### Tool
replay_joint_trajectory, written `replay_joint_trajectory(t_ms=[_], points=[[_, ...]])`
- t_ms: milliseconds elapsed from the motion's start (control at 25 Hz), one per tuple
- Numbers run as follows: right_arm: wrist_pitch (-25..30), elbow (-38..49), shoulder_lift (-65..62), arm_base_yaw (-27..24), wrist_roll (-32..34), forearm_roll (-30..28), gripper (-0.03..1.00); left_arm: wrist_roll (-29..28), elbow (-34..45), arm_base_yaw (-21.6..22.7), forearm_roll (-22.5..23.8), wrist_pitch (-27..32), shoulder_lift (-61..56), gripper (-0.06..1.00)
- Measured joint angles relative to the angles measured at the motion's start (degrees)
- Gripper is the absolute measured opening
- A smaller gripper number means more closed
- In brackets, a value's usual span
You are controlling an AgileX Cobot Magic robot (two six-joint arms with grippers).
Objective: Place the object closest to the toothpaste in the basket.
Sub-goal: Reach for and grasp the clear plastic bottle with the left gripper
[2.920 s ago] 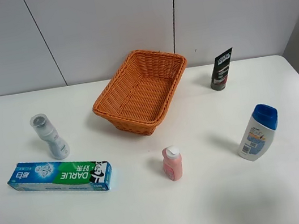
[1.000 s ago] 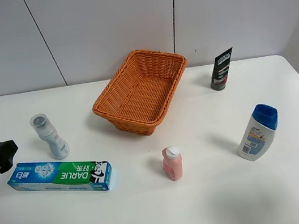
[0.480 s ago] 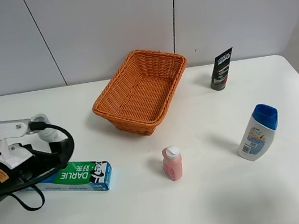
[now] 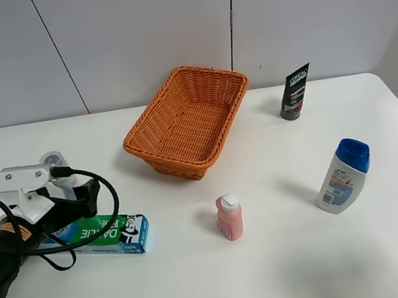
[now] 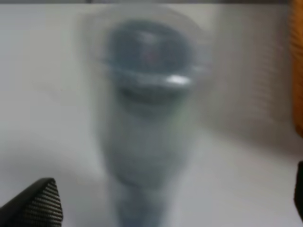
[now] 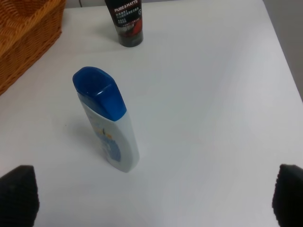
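I should grab the clear-capped bottle (image 4: 53, 160) by its body with my left gripper next. Then the object closest to the toothpaste can go into the basket.
The toothpaste box (image 4: 112, 231) lies at the front left, partly under my left arm. The object nearest it is a small clear-capped roll-on bottle (image 4: 53, 160), upright just behind the box. My left gripper (image 4: 84, 193) is open right at the bottle and hides its lower part. In the left wrist view the bottle (image 5: 147, 113) is blurred and very close, between the open fingertips (image 5: 38, 205). The orange wicker basket (image 4: 188, 119) stands at the back centre. My right gripper (image 6: 151, 198) is open and empty; it does not show in the high view.
A pink bottle (image 4: 229, 218) stands in the front middle. A white bottle with a blue cap (image 4: 343, 176) stands at the right, also in the right wrist view (image 6: 108, 126). A black tube (image 4: 295, 92) stands at the back right.
My left arm has come in from the left edge and moved right to the roll-on bottle, now covering the left end of the toothpaste box. The objects have not moved.
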Motion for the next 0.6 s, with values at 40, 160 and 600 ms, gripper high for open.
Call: replay_joint_trajectory(t_ms=[40,160,600], points=[[0.0,0.0,0.0,0.0,0.0,0.0,0.99,0.0,0.0,1.08,0.0,-0.44,0.0,0.99],[0.0,0.0,0.0,0.0,0.0,0.0,0.99,-0.05,-0.18,4.64,0.98,-1.26,0.05,0.99],[0.0,0.0,0.0,0.0,0.0,0.0,0.99,-1.23,-7.42,6.65,7.11,-0.05,1.82,0.99]])
